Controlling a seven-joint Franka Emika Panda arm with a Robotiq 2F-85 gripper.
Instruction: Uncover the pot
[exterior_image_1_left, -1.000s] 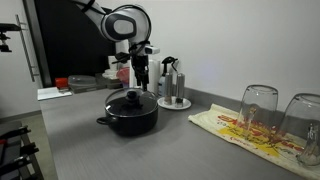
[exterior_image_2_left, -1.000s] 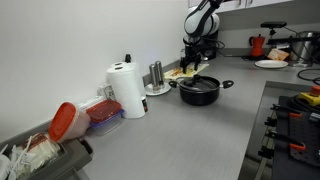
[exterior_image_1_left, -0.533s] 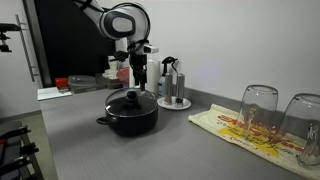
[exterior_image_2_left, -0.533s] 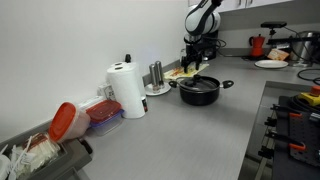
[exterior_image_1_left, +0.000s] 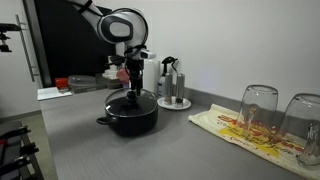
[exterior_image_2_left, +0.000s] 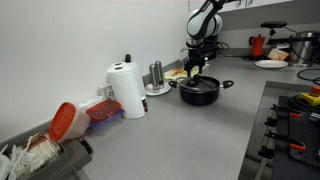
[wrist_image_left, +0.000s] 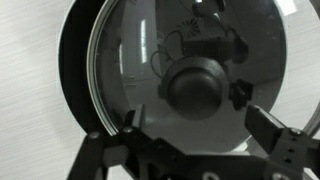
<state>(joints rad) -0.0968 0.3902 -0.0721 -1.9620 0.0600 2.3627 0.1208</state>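
It's too early to close my gripper on the knob (exterior_image_1_left: 132, 96). The knob is still below my open fingers, so I should lower them around its sides next, before closing.
The wide black pot (exterior_image_1_left: 130, 117) stands on the grey counter, also seen in the other exterior view (exterior_image_2_left: 199, 92). Its round glass lid (wrist_image_left: 190, 70) with a black knob (wrist_image_left: 197, 86) rests on it and fills the wrist view. My gripper (exterior_image_1_left: 134, 88) hangs straight down just above the lid, also visible in an exterior view (exterior_image_2_left: 196, 68). In the wrist view its two fingers (wrist_image_left: 200, 128) are spread wide, one on each side below the knob, touching nothing.
A plate with salt and pepper shakers (exterior_image_1_left: 174, 92) stands behind the pot. Two upturned glasses (exterior_image_1_left: 258, 110) sit on a patterned cloth (exterior_image_1_left: 240, 130). A paper towel roll (exterior_image_2_left: 126, 88) and red containers (exterior_image_2_left: 66, 122) stand along the wall.
The gripper has come down and shifted slightly over the pot, closer to the lid's knob. The pot and lid have not moved.
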